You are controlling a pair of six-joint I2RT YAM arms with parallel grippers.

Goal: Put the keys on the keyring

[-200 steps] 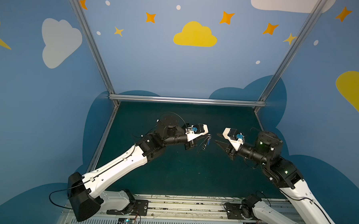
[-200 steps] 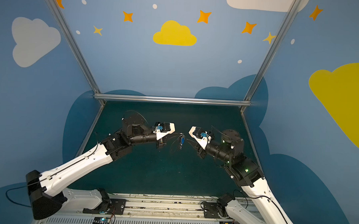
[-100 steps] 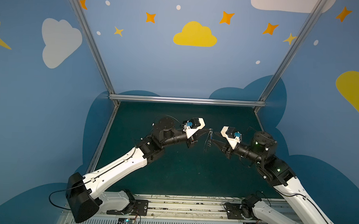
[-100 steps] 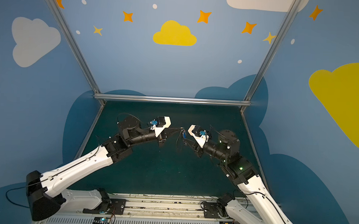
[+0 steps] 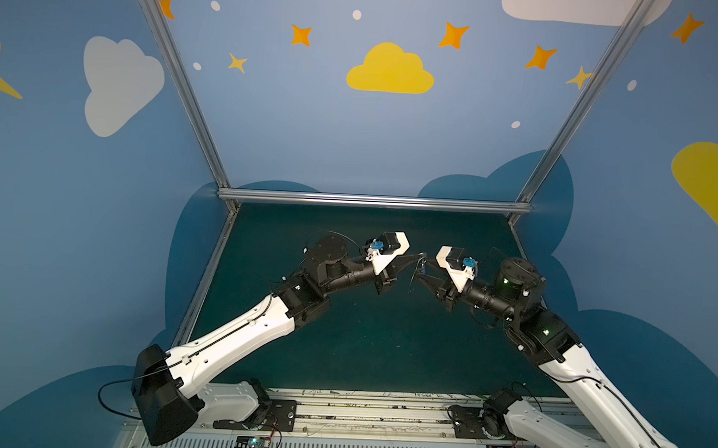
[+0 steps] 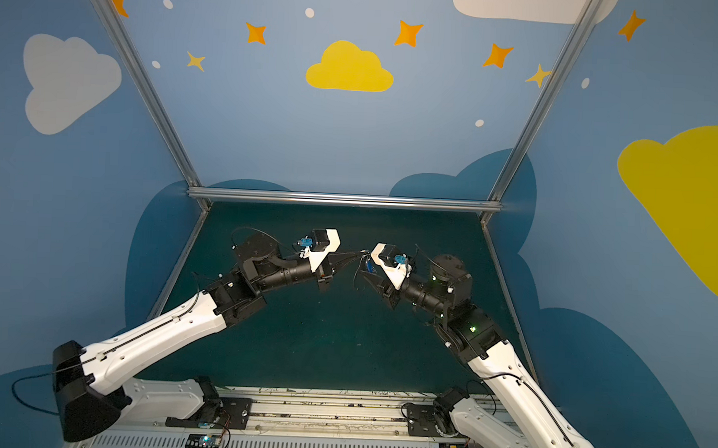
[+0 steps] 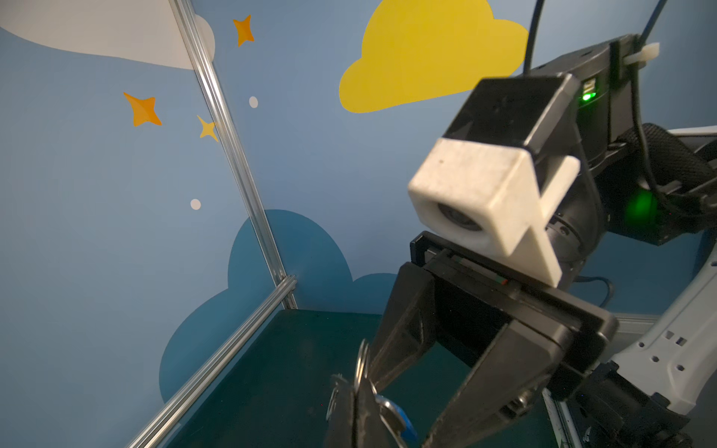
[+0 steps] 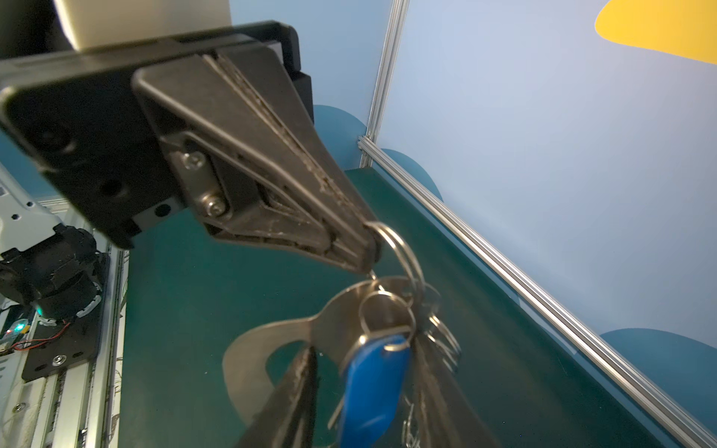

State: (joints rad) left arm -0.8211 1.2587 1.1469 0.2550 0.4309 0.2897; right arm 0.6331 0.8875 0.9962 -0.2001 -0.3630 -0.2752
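Note:
The blue key head [image 5: 422,269] [image 8: 374,390] lies between my open fingers, so it is now time for my right gripper to close on it.
My left gripper [image 8: 368,244] is shut on a wire ring [image 8: 401,248] of the keyring, and the flat grey plate [image 8: 271,341] hangs below that ring, above the mat. A key with a blue head [image 8: 372,388] dangles from another small ring in front of the plate. The right gripper [image 8: 368,360] faces the left one with its jaws apart on either side of the blue key and plate. One of its fingers [image 8: 295,391] crosses the plate's slot. In both top views the grippers [image 5: 417,257] [image 6: 360,255] meet at mid-table, with a bluish glint [image 6: 371,268] between them.
The dark green mat [image 5: 364,341] is bordered by aluminium rails [image 5: 375,200] and blue walls on three sides. The arm bases sit on a metal rail [image 5: 341,411] at the front edge. More small wire rings [image 8: 446,341] hang off the plate's edge.
The two arms have closed the gap between them. The right gripper has moved left until its fingers stand around the keyring hanging from the left gripper, which lifted slightly.

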